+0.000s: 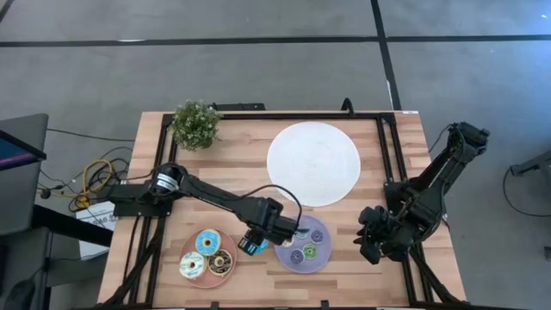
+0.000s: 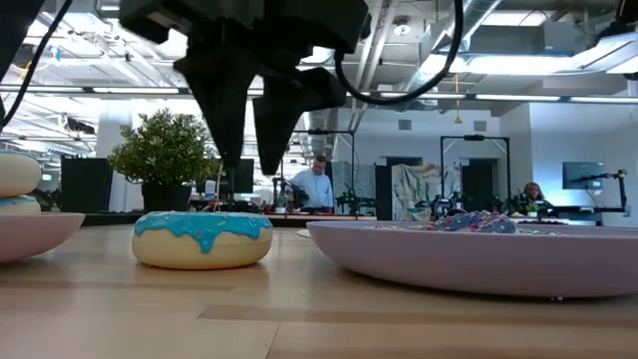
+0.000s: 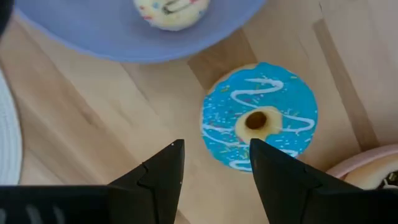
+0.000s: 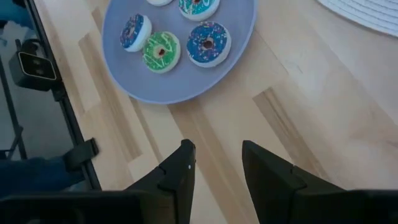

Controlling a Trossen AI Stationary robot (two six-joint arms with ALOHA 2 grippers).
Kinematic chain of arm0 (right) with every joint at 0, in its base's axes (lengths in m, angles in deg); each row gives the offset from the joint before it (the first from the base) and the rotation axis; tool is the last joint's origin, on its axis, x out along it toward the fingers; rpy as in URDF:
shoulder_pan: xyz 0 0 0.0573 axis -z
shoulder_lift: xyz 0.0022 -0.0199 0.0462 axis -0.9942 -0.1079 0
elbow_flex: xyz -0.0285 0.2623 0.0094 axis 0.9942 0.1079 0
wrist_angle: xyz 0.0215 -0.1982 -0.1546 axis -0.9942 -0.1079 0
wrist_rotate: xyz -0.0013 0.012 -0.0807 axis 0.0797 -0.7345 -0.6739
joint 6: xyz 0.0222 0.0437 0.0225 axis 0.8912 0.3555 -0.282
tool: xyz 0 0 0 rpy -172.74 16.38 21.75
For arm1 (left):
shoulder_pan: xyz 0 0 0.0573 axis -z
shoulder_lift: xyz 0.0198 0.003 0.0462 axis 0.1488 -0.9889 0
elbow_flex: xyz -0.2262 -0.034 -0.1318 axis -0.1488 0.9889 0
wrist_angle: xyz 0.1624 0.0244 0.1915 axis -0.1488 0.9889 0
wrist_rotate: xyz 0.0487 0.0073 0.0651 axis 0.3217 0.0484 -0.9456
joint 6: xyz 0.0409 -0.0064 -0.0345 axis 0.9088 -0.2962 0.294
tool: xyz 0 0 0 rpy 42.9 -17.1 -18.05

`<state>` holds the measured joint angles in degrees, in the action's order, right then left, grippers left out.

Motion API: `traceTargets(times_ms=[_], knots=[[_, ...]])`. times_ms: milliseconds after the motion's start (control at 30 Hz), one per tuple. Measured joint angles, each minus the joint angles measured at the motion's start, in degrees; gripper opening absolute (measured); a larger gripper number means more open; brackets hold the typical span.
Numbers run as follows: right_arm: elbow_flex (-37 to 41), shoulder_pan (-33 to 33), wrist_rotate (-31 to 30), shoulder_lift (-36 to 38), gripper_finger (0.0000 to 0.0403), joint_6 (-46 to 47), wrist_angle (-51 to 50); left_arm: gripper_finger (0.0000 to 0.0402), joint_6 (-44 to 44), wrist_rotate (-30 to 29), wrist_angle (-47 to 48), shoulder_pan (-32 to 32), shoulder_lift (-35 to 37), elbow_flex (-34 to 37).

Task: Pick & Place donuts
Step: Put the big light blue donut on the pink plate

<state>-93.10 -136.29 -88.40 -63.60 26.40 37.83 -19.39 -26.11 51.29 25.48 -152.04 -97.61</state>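
Observation:
The left gripper grabs its ring (image 3: 231,137) beside the hole next, to place the blue-iced donut on the pink plate (image 3: 368,158).
A donut with blue icing (image 3: 259,121) lies flat on the wooden table, between the pink plate (image 3: 367,171) and the purple plate (image 3: 124,37). My left gripper (image 3: 214,146) hangs open just above it, pointing down. In the low view its fingers (image 2: 246,175) end a little above the donut's icing (image 2: 202,237) without touching. Several small donuts (image 4: 161,51) lie on the purple plate (image 1: 303,244). Three larger donuts (image 1: 207,242) lie on the pink plate (image 1: 207,256). My right gripper (image 4: 217,168) stands open over bare table, to the right of the purple plate.
A large round white woven placemat (image 1: 313,164) lies at the table's far middle. A small potted plant (image 1: 195,123) stands at the far left corner. The two donut plates sit close to the near edge, with bare wood between the purple plate and my right gripper (image 1: 370,245).

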Motion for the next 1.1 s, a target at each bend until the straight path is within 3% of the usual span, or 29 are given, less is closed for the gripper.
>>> traceTargets(times_ms=[633, 1100], knots=[[0.00, 0.00, 0.22, -0.02, 0.0122, -2.55, 0.67, 0.0176, -3.06, 1.59, -9.59, 0.44, 0.02, 9.81], [0.00, 0.00, 0.31, -0.02, 0.0123, -2.55, 1.75, 0.0159, -4.19, 0.33, -12.19, 1.27, 0.02, 10.72]])
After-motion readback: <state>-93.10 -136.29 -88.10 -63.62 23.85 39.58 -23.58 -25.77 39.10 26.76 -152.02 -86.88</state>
